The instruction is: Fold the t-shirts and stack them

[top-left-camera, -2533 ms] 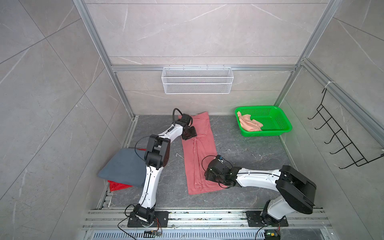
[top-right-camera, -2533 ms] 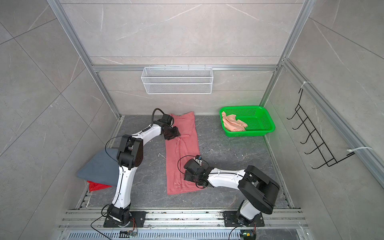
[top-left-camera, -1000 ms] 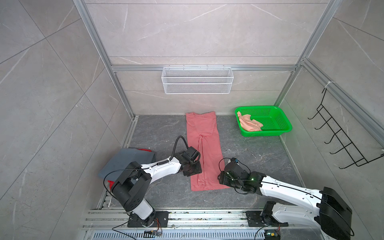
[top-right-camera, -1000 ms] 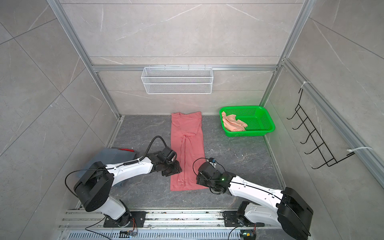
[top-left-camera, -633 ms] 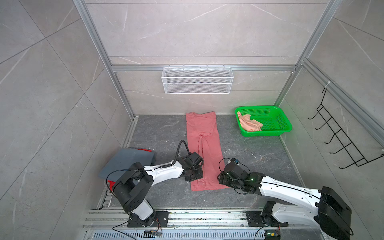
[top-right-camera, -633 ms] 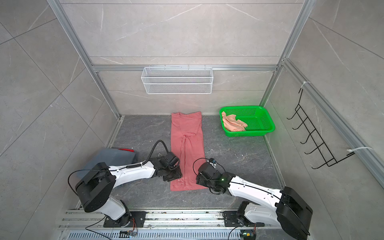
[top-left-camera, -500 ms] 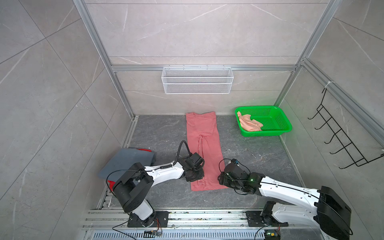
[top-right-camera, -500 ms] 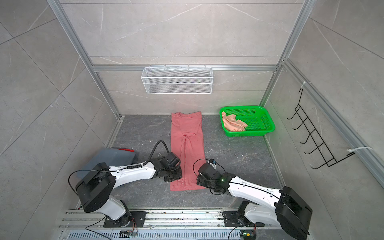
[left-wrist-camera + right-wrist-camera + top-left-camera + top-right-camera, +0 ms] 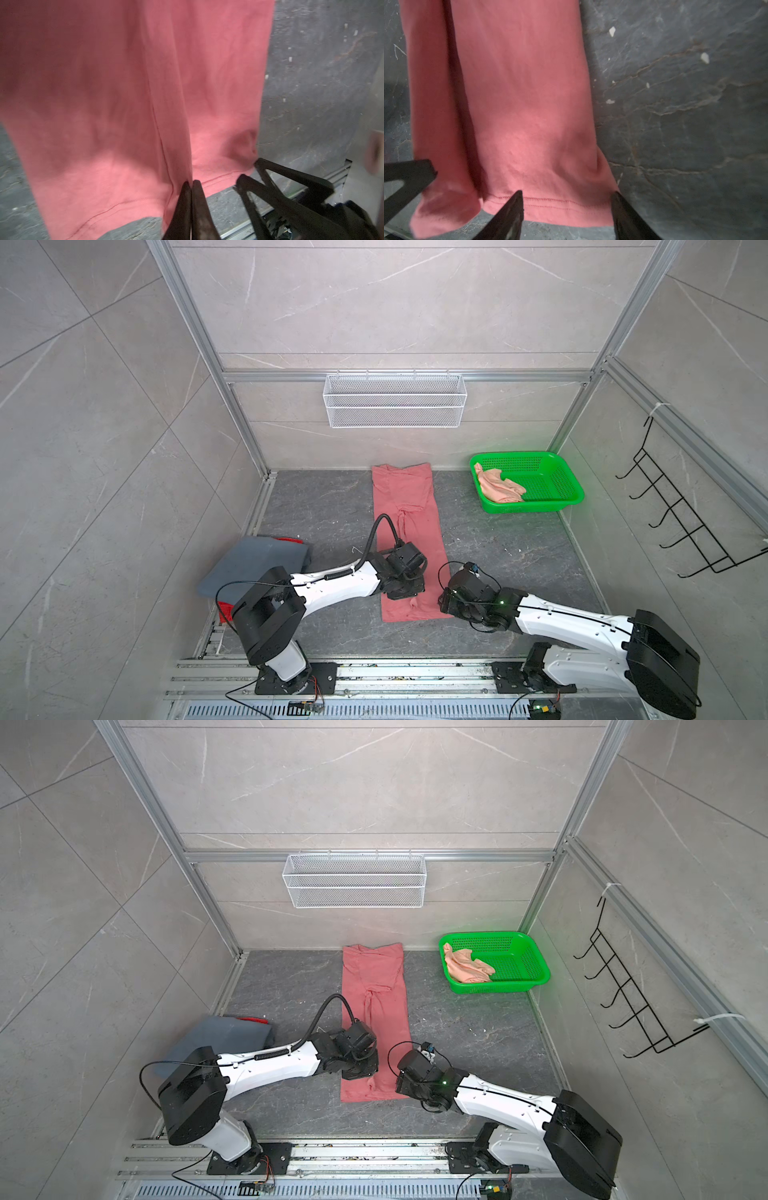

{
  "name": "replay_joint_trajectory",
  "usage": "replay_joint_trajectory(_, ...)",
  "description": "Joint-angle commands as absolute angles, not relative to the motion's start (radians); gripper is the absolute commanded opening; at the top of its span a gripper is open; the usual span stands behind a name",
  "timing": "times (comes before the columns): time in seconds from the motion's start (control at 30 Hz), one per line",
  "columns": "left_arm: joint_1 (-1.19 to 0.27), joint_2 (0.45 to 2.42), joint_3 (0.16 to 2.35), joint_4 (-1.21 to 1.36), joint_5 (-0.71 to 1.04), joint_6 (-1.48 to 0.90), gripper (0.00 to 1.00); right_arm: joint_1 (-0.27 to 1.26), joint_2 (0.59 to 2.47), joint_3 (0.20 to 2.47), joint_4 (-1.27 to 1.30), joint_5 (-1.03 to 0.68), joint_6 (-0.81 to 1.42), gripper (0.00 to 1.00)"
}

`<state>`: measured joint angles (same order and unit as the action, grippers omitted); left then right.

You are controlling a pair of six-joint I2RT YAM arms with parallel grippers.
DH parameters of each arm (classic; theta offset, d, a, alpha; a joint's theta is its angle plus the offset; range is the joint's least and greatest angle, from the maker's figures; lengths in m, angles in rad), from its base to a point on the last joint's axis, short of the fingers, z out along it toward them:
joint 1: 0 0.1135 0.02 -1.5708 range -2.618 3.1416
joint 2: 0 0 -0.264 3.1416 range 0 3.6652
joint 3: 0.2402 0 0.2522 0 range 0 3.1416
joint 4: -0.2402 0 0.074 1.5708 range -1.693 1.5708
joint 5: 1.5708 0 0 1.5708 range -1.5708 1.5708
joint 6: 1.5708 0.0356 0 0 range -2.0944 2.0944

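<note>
The robot's right gripper will fold that end of the t-shirt over evenly, so it will next grab the coral pink t-shirt [image 9: 409, 531] by its near hem's outer corner [image 9: 442, 614], beside the place where the left gripper holds it.
A coral pink t-shirt [image 9: 409, 531] [image 9: 376, 1006] lies on the dark floor as a long narrow strip running from the back wall toward the front. My left gripper [image 9: 405, 593] [image 9: 192, 182] is shut on a raised fold at its near hem. My right gripper [image 9: 444, 605] [image 9: 566, 192] stands open, its fingers straddling the hem's right corner; it also shows in the left wrist view [image 9: 249, 168]. A pale peach t-shirt [image 9: 496, 487] lies crumpled in the green basket [image 9: 552, 499]. A folded slate grey-blue t-shirt [image 9: 257, 564] rests on a bright red t-shirt [image 9: 224, 610] at the left.
A white wire basket [image 9: 395, 406] hangs on the back wall and a black hook rack [image 9: 681, 522] on the right wall. Aluminium rails [image 9: 374, 672] carrying both arm bases run along the front edge.
The left gripper has slid right onto the near hem and closed on it. The right gripper has stayed open at the hem's right corner. The shirt lies where it did before, as straight as it was.
</note>
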<state>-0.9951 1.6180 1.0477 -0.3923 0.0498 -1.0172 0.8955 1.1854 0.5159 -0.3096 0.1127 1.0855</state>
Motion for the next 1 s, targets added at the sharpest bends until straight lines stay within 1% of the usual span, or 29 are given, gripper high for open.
replay_joint_trajectory(0.0, -1.023, 1.703, 1.167, -0.506, 0.025, -0.942, 0.20, 0.899, 1.169, 0.500, -0.327, 0.135, 1.105, 0.68)
replay_joint_trajectory(0.03, -1.028, 1.721, 1.193, -0.526, 0.024, -0.928, 0.27, 0.899, 1.162, 0.501, -0.336, 0.138, 1.105, 0.68)
replay_joint_trajectory(0.13, -1.044, 1.727, 1.224, -0.551, 0.010, -0.901, 0.39, 0.900, 1.118, 0.503, -0.373, 0.155, 1.106, 0.68)
replay_joint_trajectory(0.33, -1.043, 1.625, 1.150, -0.617, -0.073, -0.929, 0.42, 0.899, 1.051, 0.508, -0.455, 0.194, 1.098, 0.68)
replay_joint_trajectory(0.43, -1.043, 1.526, 1.051, -0.641, -0.108, -0.972, 0.45, 0.900, 1.066, 0.521, -0.478, 0.206, 1.088, 0.68)
replay_joint_trajectory(0.53, -1.043, 1.419, 0.933, -0.630, -0.111, -1.024, 0.48, 0.899, 1.097, 0.536, -0.476, 0.204, 1.071, 0.68)
replay_joint_trajectory(0.6, -1.042, 1.366, 0.861, -0.614, -0.105, -1.055, 0.49, 0.899, 1.124, 0.547, -0.467, 0.197, 1.056, 0.68)
replay_joint_trajectory(0.77, -1.036, 1.289, 0.713, -0.522, -0.067, -1.119, 0.50, 0.899, 1.193, 0.554, -0.421, 0.168, 1.033, 0.68)
replay_joint_trajectory(0.97, -1.025, 1.293, 0.619, -0.330, -0.062, -1.138, 0.49, 0.900, 1.268, 0.547, -0.391, 0.138, 1.041, 0.66)
